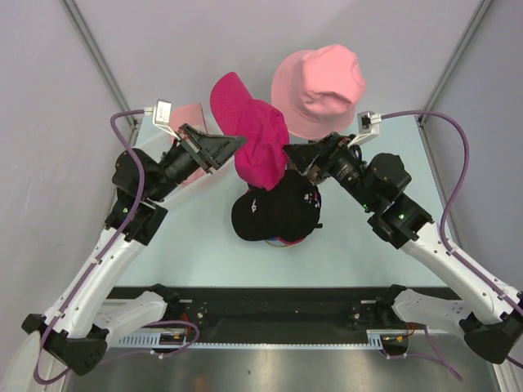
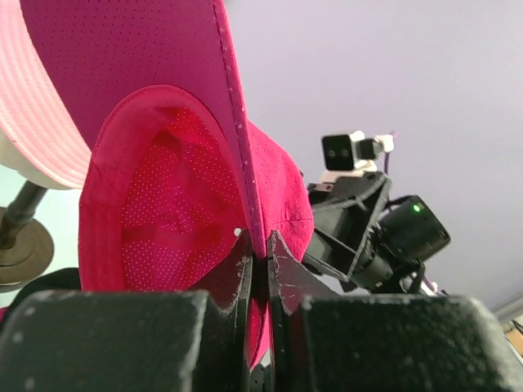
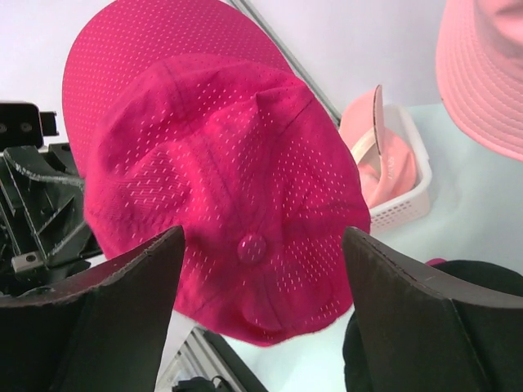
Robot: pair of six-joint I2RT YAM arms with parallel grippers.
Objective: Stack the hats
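Note:
The magenta peaked cap needs to be reached and grabbed by its top (image 1: 276, 149) with my right gripper. Its rim and peak then stay free to stack over the black cap (image 1: 276, 212).
My left gripper (image 1: 237, 145) is shut on the edge of a magenta peaked cap (image 1: 255, 140) and holds it in the air above a black cap (image 1: 276, 212) that lies on the table. In the left wrist view the fingers (image 2: 245, 269) pinch the cap's rim (image 2: 249, 196). My right gripper (image 1: 294, 155) is open and empty, right beside the magenta cap (image 3: 237, 188), whose crown fills its view. A salmon-pink bucket hat (image 1: 320, 88) sits at the back right. A light-pink cap (image 3: 380, 155) lies in a white basket (image 3: 404, 204). No royal-blue cap shows.
The white basket (image 1: 181, 122) sits at the back left behind my left arm. A round stand base (image 2: 23, 249) shows under the bucket hat. Grey walls close in the table on three sides.

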